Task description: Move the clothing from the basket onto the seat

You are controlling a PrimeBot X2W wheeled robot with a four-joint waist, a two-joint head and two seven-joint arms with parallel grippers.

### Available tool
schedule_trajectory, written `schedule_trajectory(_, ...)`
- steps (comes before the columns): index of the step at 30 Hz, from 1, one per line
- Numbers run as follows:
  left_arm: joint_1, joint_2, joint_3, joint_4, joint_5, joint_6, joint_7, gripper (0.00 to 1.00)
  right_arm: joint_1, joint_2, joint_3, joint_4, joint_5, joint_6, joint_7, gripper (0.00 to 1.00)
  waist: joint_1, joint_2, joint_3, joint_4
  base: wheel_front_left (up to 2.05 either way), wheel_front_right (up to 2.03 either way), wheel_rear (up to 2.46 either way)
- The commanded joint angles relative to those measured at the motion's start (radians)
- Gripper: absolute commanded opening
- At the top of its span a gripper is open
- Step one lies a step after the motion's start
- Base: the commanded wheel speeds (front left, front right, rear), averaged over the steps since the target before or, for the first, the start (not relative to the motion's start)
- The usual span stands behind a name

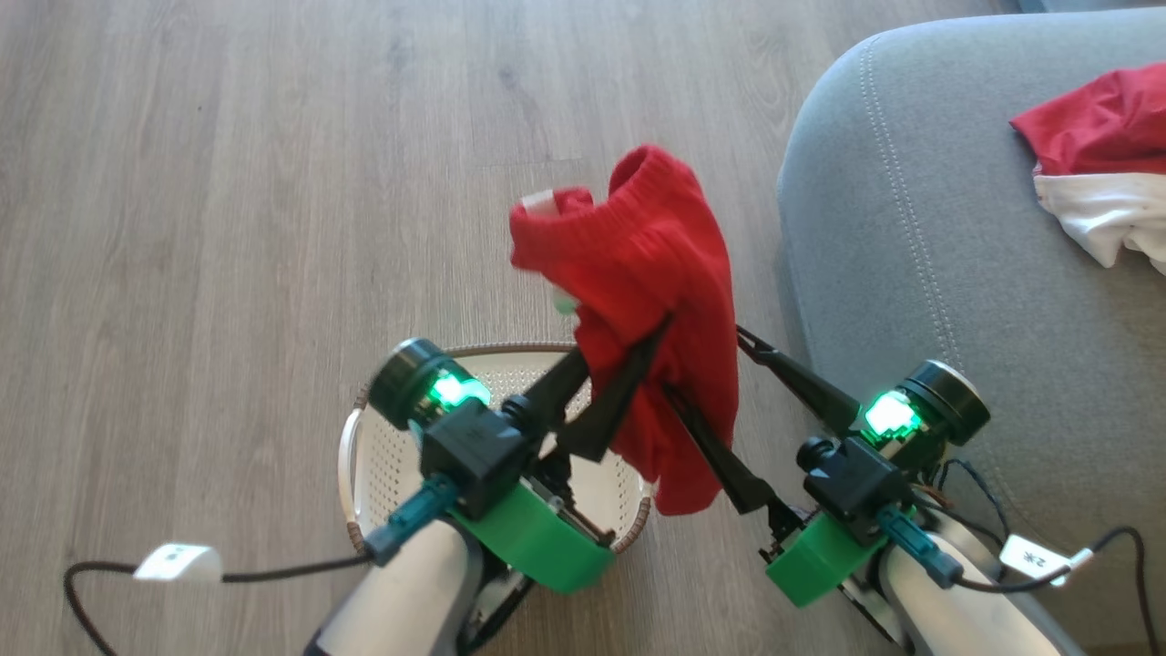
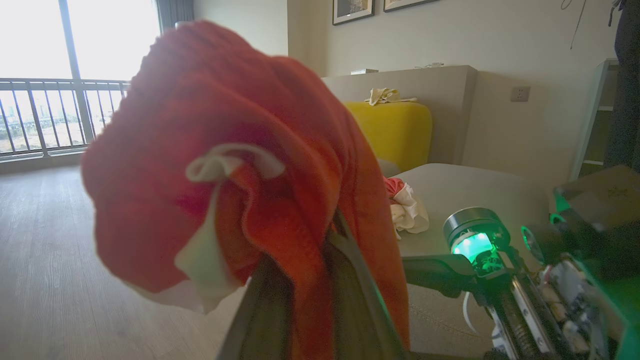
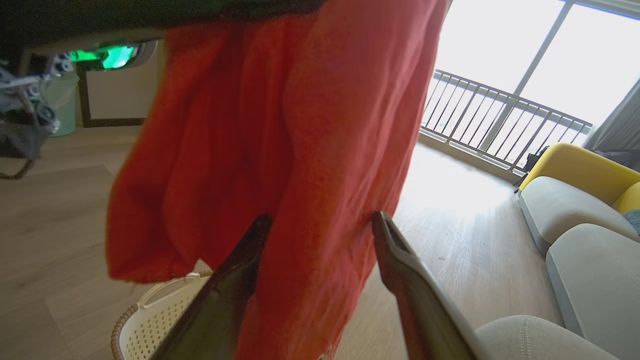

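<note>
The right gripper grips the red shorts next by their hanging leg below the waistband (image 1: 701,383), to carry them to the seat (image 1: 911,273).
Red shorts (image 1: 638,264) hang in the air above the cream basket (image 1: 383,465), and my left gripper (image 1: 629,337) is shut on them. From the left wrist view the shorts (image 2: 225,150) bulge over my left gripper (image 2: 305,260), hiding its fingertips. My right gripper (image 1: 701,360) is open, with the hanging fabric (image 3: 300,150) between its spread fingers (image 3: 405,270). The grey seat (image 1: 911,273) lies to the right. A red and white garment (image 1: 1102,164) rests on it, also visible from the left wrist (image 2: 405,205). The basket rim (image 3: 150,320) shows below the cloth.
Wood floor (image 1: 273,182) surrounds the basket. A black cable with a white tag (image 1: 178,562) trails at the lower left. A yellow cushion (image 2: 395,125) stands beyond the seat, and a grey and yellow sofa (image 3: 565,210) sits near the balcony window.
</note>
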Motion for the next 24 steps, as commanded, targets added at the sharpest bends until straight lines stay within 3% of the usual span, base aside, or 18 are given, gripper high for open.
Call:
schedule_trajectory(1, -0.041, 0.005, 0.012, -0.026, 0.003, -0.001, -0.005, 0.0, -0.038, 0.011, 0.006, -0.023, -0.008, 0.007, -0.001, 1.0, 0.0, -0.0001, 0.003, 0.006, 0.0, 0.0, 0.0)
schedule_trajectory(19, -0.067, 0.03, -0.122, 0.021, -0.024, -0.001, -0.005, 0.0, -0.15, 0.035, 0.125, 0.089, -0.014, 0.007, -0.001, 1.0, 0.0, -0.0001, -0.001, 0.027, 0.0, 0.0, 0.0)
schedule_trajectory(20, -0.068, 0.031, -0.126, 0.022, -0.026, -0.001, -0.005, 0.0, -0.153, 0.034, 0.134, 0.096, -0.007, 0.007, -0.001, 0.88, 0.0, -0.0001, -0.002, 0.027, 0.0, 0.0, 0.0)
schedule_trajectory(21, -0.069, 0.032, -0.128, 0.023, -0.027, -0.001, -0.005, 0.0, -0.157, 0.034, 0.139, 0.1, -0.004, 0.007, -0.001, 0.42, 0.0, -0.0001, -0.002, 0.028, 0.0, 0.0, 0.0)
schedule_trajectory(22, -0.069, 0.032, -0.129, 0.023, -0.029, -0.001, -0.005, 0.0, -0.159, 0.037, 0.139, 0.099, 0.002, 0.007, -0.001, 0.1, 0.0, -0.0001, -0.002, 0.028, 0.0, 0.0, 0.0)
schedule_trajectory(23, -0.07, 0.033, -0.13, 0.023, -0.03, -0.001, -0.005, 0.0, -0.16, 0.04, 0.138, 0.095, 0.011, 0.007, -0.001, 0.0, 0.0, -0.0001, -0.002, 0.029, 0.0, 0.0, 0.0)
schedule_trajectory(24, -0.07, 0.033, -0.13, 0.023, -0.031, -0.001, -0.005, 0.0, -0.159, 0.042, 0.134, 0.092, 0.018, 0.007, -0.001, 0.0, 0.0, -0.0001, -0.001, 0.029, 0.0, 0.0, 0.0)
